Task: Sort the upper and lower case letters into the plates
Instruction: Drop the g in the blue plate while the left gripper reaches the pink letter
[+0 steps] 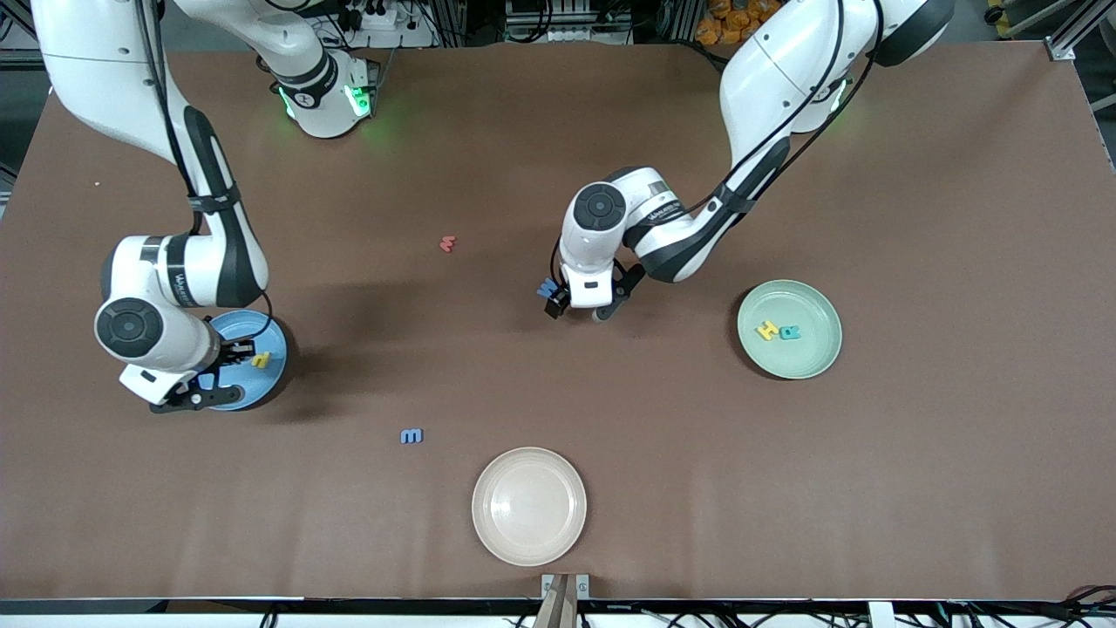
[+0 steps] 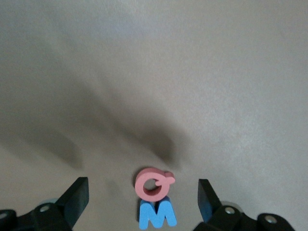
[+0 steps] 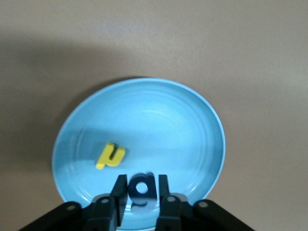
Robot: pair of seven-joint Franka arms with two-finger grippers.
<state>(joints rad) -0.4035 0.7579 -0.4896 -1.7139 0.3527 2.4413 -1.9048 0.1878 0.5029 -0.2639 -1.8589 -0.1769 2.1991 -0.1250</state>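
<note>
I need to lower my left gripper before I close it on the pink Q (image 2: 145, 179), because its open fingers are still above the letter.
My right gripper (image 1: 234, 351) hangs low over the sky blue plate (image 1: 272, 338), toward the right arm's end of the table. Its fingers are parted a little, and a dark blue letter (image 3: 143, 188) shows blurred and held between them. A yellow letter (image 3: 110, 155) lies on that plate (image 3: 159, 115). My left gripper (image 2: 143, 190) is open just above mid-table, its fingers straddling a pink Q (image 2: 141, 186) and a blue M (image 2: 157, 216) that touch each other. The mint green plate (image 1: 819, 305) holds a yellow H (image 1: 766, 330) and a teal letter (image 1: 790, 331).
A red letter (image 1: 447, 244) lies loose near mid-table. A blue m (image 1: 411, 435) lies nearer the front camera. A cream-white plate (image 1: 529, 506) with nothing on it sits near the front edge.
</note>
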